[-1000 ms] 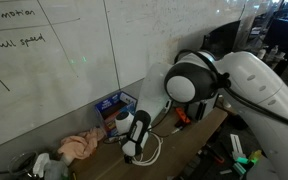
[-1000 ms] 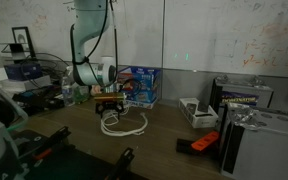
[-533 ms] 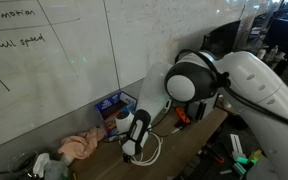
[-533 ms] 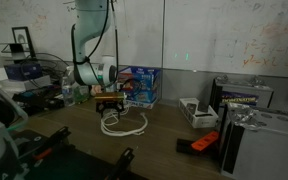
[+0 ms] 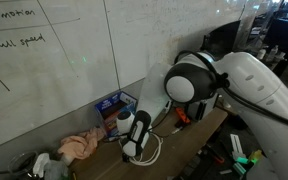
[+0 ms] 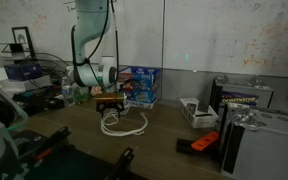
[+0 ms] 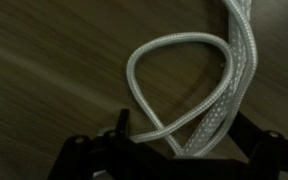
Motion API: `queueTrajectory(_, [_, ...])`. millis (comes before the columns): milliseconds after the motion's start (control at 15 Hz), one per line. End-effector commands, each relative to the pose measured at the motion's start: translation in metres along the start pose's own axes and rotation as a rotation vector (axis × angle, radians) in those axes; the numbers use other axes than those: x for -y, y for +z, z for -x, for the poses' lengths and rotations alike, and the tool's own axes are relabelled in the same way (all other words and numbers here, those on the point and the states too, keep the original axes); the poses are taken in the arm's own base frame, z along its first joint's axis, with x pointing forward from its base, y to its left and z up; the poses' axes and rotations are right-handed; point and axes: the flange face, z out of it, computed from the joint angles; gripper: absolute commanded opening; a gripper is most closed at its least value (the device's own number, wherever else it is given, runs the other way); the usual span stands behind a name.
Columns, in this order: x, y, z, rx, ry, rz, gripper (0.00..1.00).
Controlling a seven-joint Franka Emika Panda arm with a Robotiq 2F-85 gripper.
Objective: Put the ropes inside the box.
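The rope's doubled part and crossing loop point(image 5: 132, 156) are between my open fingers, low over the table. My fingers would hold them if I closed now.
A white braided rope point(image 7: 199, 95) lies coiled on the wooden table; it shows in both exterior views point(image 6: 124, 124) point(image 5: 150, 151). My gripper point(image 7: 184, 128) hangs low right over it, also seen in both exterior views point(image 6: 108, 103) point(image 5: 132, 150). In the wrist view the jaws stand wide apart, with a rope loop and a doubled strand lying between them on the table. The blue box point(image 6: 139, 86) stands against the wall just behind the rope, and it also shows in an exterior view point(image 5: 112, 106).
A pinkish cloth point(image 5: 79, 146) lies on the table beside the arm. A white open tray point(image 6: 196, 111), an orange-black tool point(image 6: 206, 143) and grey cases point(image 6: 254, 125) stand further along the table. A whiteboard wall runs behind.
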Motion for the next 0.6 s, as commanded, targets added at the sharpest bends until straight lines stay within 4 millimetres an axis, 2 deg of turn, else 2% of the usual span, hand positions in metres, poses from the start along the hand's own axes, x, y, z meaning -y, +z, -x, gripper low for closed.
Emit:
queueTrajectory(0, [0.0018,0.0026,-0.0018,-0.016,-0.001,0.01,1.0])
queueTrajectory(133, [0.0025,0.0031,-0.0018,-0.013,-0.005,0.011,1.0])
queueTrajectory(200, [0.003,0.0023,-0.002,-0.012,-0.011,0.013,0.75])
queueTrajectory(267, [0.0034,0.002,-0.0019,-0.012,-0.014,0.017,0.74])
queueTrajectory(333, [0.0029,0.0008,-0.0021,-0.012,-0.017,0.023,0.68])
queueTrajectory(533, [0.0048,-0.0031,-0.0031,-0.014,-0.021,0.03,0.45])
